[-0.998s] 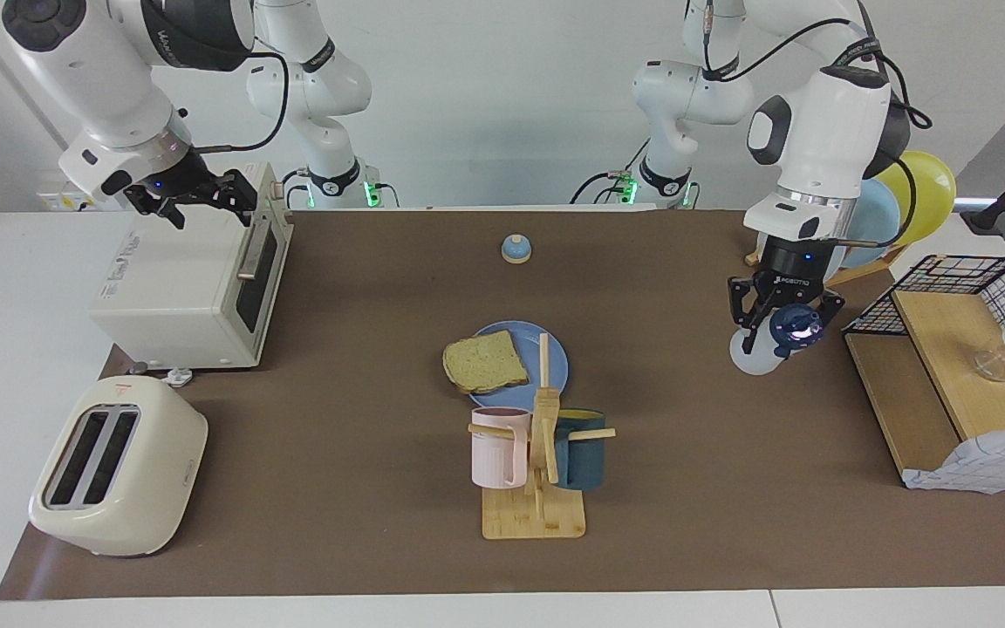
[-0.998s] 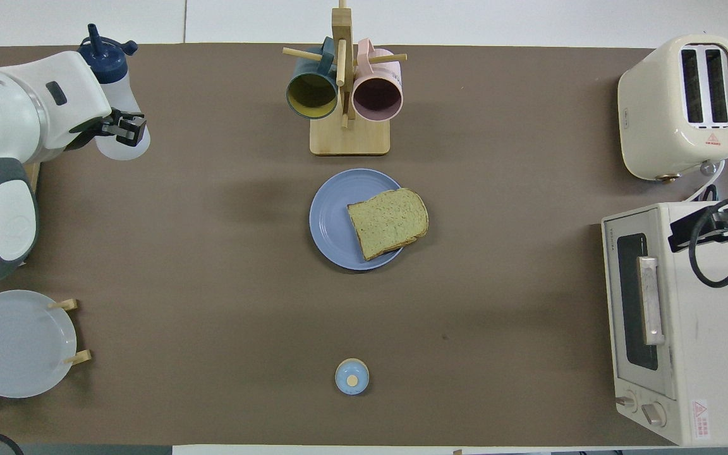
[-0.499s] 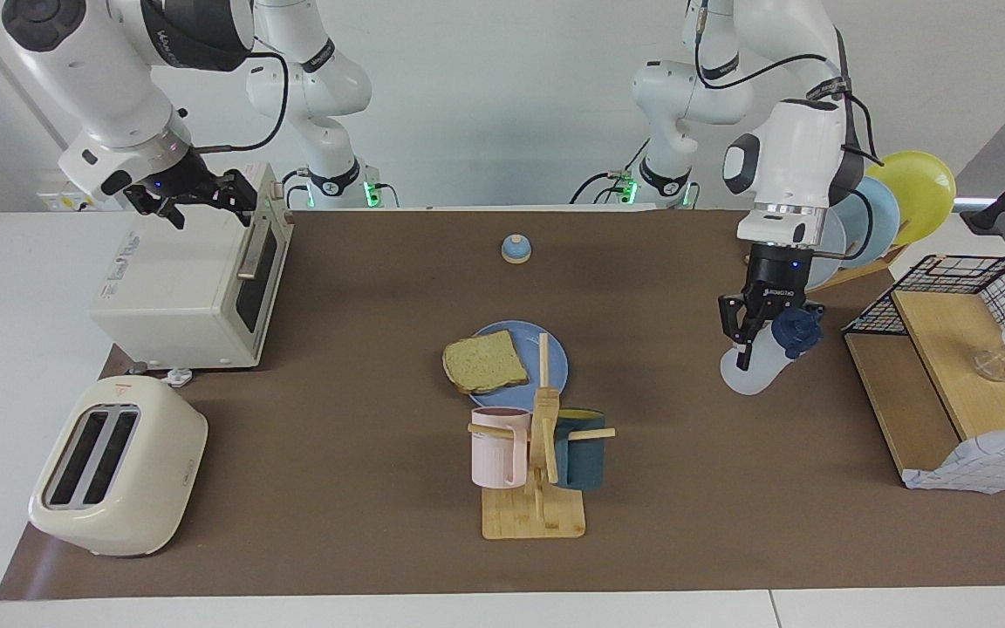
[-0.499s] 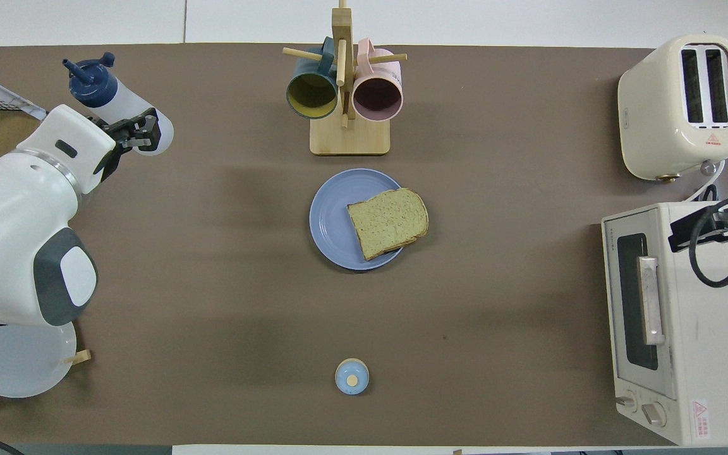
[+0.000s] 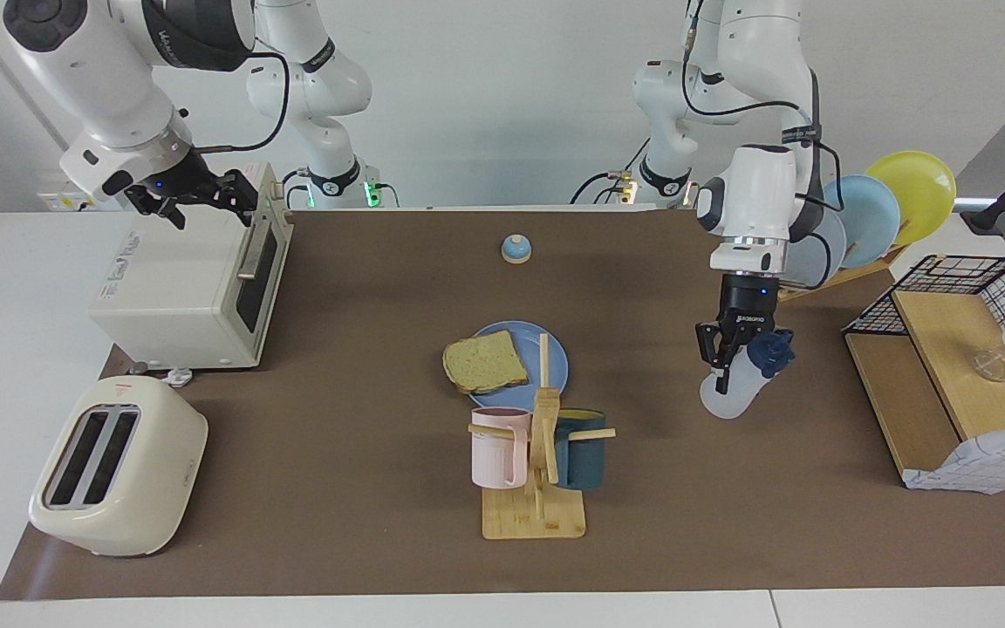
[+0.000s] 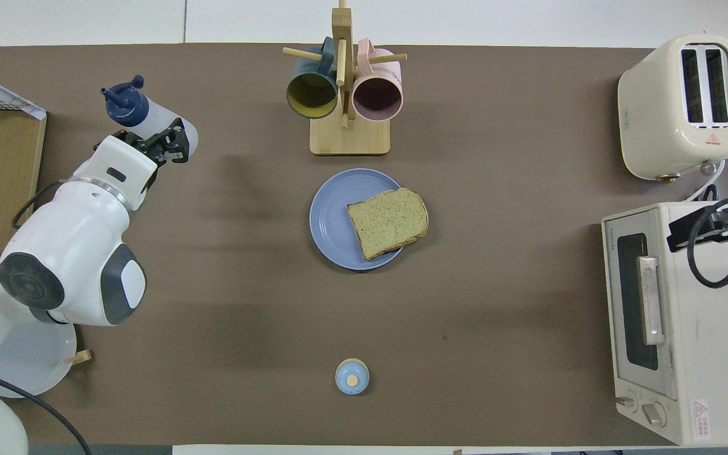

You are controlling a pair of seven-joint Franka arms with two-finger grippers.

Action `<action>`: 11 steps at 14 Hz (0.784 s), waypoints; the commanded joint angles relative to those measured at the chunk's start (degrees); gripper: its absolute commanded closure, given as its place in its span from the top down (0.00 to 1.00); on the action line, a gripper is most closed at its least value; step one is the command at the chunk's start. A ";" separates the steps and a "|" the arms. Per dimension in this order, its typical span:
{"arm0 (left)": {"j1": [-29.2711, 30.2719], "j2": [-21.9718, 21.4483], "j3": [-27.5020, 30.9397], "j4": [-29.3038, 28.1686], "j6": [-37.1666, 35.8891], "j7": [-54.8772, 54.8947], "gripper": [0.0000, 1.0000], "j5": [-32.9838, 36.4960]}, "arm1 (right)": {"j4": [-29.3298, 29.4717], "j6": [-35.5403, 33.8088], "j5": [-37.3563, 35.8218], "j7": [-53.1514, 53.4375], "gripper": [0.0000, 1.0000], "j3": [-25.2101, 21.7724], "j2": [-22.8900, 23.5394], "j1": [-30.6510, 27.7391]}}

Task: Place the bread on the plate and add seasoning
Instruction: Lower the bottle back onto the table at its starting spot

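Note:
I should keep my left gripper closed on the seasoning bottle (image 6: 163, 120) and lower it about 12 cm first, then let go: it hangs tilted above the brown mat and would drop if I opened now.
The bread (image 5: 485, 362) (image 6: 388, 222) lies on the blue plate (image 5: 557, 358) (image 6: 329, 221), overhanging its rim toward the right arm's end. My left gripper (image 5: 732, 366) (image 6: 165, 138) is shut on the seasoning bottle (image 5: 727, 397) (image 6: 163, 120) and holds it tilted in the air over the brown mat, toward the left arm's end, apart from the plate. Its navy cap (image 5: 769, 349) (image 6: 125, 104) points away from the plate. My right gripper (image 5: 197, 196) (image 6: 718, 229) waits over the toaster oven.
A mug rack (image 5: 537, 453) (image 6: 345, 88) with two mugs stands just farther than the plate. A bell (image 5: 516, 249) (image 6: 352, 376) sits nearer the robots. Toaster oven (image 5: 188, 279) and toaster (image 5: 119, 467) are at the right arm's end; plate rack (image 5: 869, 218) and wooden shelf (image 5: 947, 375) at the left arm's.
My left gripper has lowered the bottle toward the brown mat. The right arm has not moved.

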 commanded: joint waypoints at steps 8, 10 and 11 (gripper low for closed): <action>-1.57 8.90 0.35 -2.49 13.00 -0.06 0.00 -0.75 | -0.72 6.60 0.20 -0.86 1.00 0.37 -0.56 0.03; -1.57 10.73 0.35 -2.40 13.09 0.21 0.00 -0.75 | -0.72 6.68 0.20 -0.86 1.00 0.37 -0.56 0.03; -1.66 11.53 0.35 -2.23 13.09 0.21 0.00 -0.67 | -0.72 6.60 0.20 -0.86 1.00 0.37 -0.56 0.03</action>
